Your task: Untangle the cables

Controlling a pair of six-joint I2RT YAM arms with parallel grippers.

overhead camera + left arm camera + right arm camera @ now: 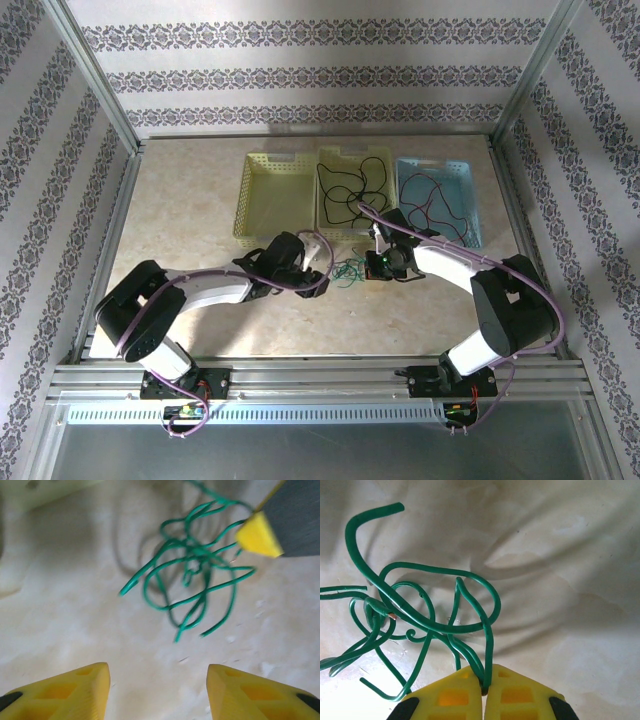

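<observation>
I should next grab a loose green cable end [336, 285] [177, 638] with my left gripper, away from the right gripper's pieces of cable, to pull it untangled.
A tangle of green cable [348, 270] [192, 575] [420, 620] lies on the beige table between my two grippers. The right gripper [485, 680] [376, 262] is shut on a few green strands that run up between its yellow fingertips. Its yellow tip [257, 535] shows at the far edge of the tangle in the left wrist view. The left gripper [158, 680] [316, 254] hovers open just short of the tangle, with bare table between its fingers. A black cable [352, 190] lies in the middle basket. A dark reddish cable [432, 205] lies in the blue basket.
Three baskets stand in a row behind the grippers: a pale yellow one [243, 200] on the left, another pale yellow one [355, 150] in the middle, a blue one [475, 205] on the right. Metal frame posts and patterned walls enclose the table.
</observation>
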